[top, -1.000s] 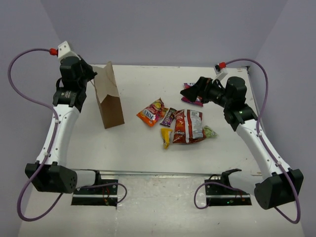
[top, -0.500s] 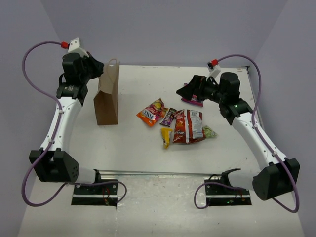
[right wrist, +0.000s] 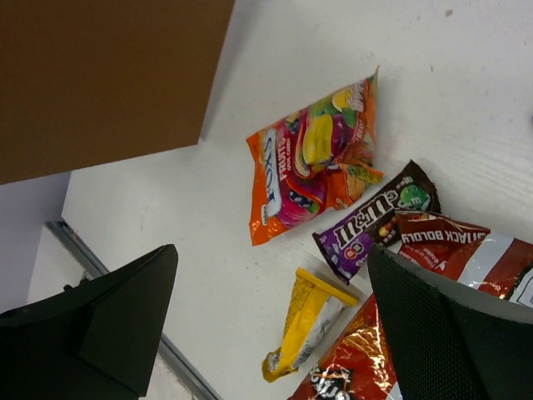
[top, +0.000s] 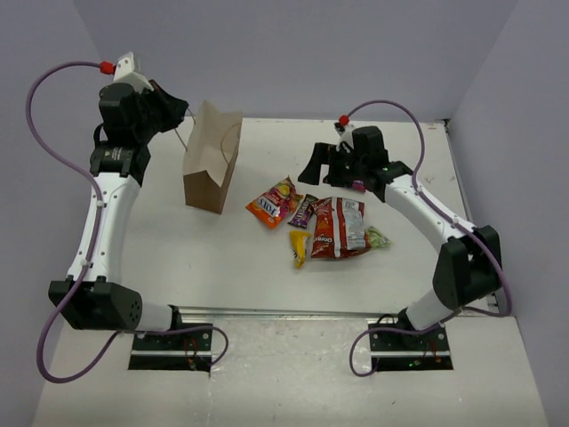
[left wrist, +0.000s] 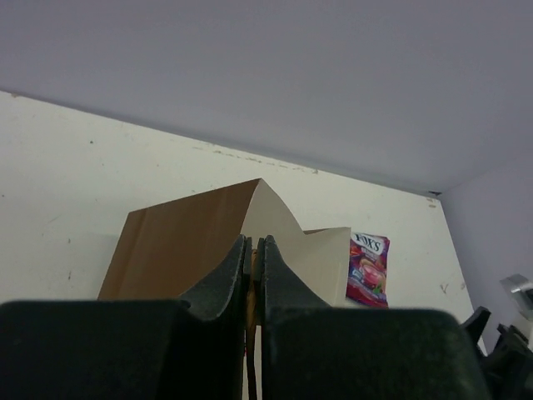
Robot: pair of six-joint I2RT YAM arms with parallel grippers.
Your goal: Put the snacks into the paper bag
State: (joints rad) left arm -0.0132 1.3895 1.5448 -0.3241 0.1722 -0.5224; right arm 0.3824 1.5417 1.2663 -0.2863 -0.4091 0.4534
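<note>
My right gripper will go to the orange-yellow bag and take hold of its edge (top: 287,212). Its wide printed body will stay free to go into the paper bag (top: 209,160).
The brown paper bag (top: 209,160) stands tilted at the back left of the table. My left gripper (top: 181,116) is shut on its thin handle; in the left wrist view the jaws (left wrist: 251,242) pinch the brown strip above the bag (left wrist: 179,242). My right gripper (top: 316,169) is open and empty, hovering over the snacks (right wrist: 271,254). Below it lie the orange-yellow bag (top: 274,201) (right wrist: 310,158), dark purple bar (top: 303,210) (right wrist: 375,227), red chip bag (top: 340,227) (right wrist: 441,250) and yellow wrapper (top: 299,247) (right wrist: 312,325). The magenta pouch (left wrist: 368,268) (top: 358,186) is mostly hidden behind my right wrist.
A green wrapper (top: 379,237) lies at the chip bag's right edge. Purple walls close in the table at the back and both sides. A metal rail (top: 293,313) runs along the near edge.
My left gripper has pulled the bag to the right and tilted it. My right arm has swung left from the magenta pouch to above the snack pile.
</note>
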